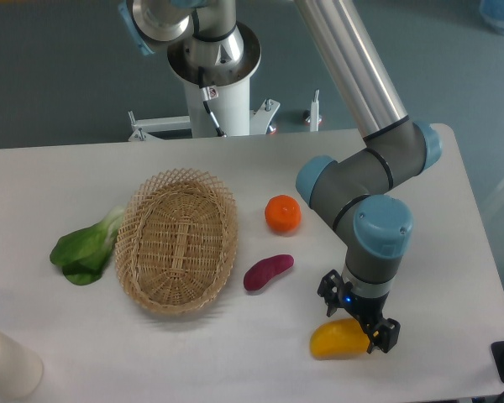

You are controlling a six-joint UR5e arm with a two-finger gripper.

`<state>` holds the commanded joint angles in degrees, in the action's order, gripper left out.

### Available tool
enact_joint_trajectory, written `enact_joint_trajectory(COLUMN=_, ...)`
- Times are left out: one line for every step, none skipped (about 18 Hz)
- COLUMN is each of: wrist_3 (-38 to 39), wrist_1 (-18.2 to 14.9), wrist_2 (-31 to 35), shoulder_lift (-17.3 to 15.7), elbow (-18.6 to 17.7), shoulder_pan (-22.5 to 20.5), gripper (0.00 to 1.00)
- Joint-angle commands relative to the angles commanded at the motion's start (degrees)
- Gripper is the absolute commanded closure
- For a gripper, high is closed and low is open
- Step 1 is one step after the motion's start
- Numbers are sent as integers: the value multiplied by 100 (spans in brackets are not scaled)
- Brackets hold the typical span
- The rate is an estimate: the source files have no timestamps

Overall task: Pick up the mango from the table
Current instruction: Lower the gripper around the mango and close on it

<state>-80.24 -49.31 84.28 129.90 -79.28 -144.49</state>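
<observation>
The mango needs to be grabbed across its rounded middle (pixel 346 337) by my gripper next, to pick it up from the table.
The mango (pixel 334 340), smooth and yellow-orange, lies near the front edge of the white table (pixel 260 361), right of centre. My gripper (pixel 358 317) hangs directly over its right half, open, with one dark finger at the mango's top and the other finger (pixel 385 335) at its right end. The mango's right part is hidden behind the gripper. I cannot tell whether the fingers touch the fruit.
A round orange (pixel 283 213) and a small purple-red vegetable (pixel 267 272) lie left of the arm. A wicker basket (pixel 177 240) sits mid-table, green leaves (pixel 85 248) to its left, and a white cylinder (pixel 7 363) at the front left corner.
</observation>
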Motion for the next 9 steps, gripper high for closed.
enact_joint_trajectory(wrist_3=0, wrist_1=-9, wrist_2=35, shoulder_lift=52, elbow=17, shoulder_pan=44, gripper=0)
enact_joint_trajectory(wrist_3=0, wrist_1=0, wrist_2=53, shoulder_lift=88, elbow=18, shoulder_pan=53, gripper=0)
enact_joint_trajectory(wrist_3=0, wrist_1=0, wrist_2=62, shoulder_lift=132, elbow=26, shoulder_pan=62, gripper=0)
enact_joint_trajectory(wrist_3=0, wrist_1=0, wrist_2=62, shoulder_lift=141, elbow=26, shoulder_pan=62, gripper=0)
enact_joint_trajectory(wrist_3=0, wrist_1=0, wrist_2=62, shoulder_lift=167, elbow=26, shoulder_pan=88, gripper=0)
enact_joint_trajectory(wrist_3=0, wrist_1=0, wrist_2=62, shoulder_lift=176, elbow=26, shoulder_pan=105, gripper=0)
enact_joint_trajectory(wrist_3=9, wrist_1=-17, wrist_2=62, shoulder_lift=185, elbow=26, shoulder_pan=114, gripper=0)
enact_joint_trajectory(wrist_3=9, wrist_1=-18, wrist_2=97, shoulder_lift=211, elbow=9, shoulder_pan=123, gripper=0)
enact_joint_trajectory(wrist_3=9, wrist_1=-26, wrist_2=245, shoulder_lift=229, elbow=9, shoulder_pan=149, gripper=0)
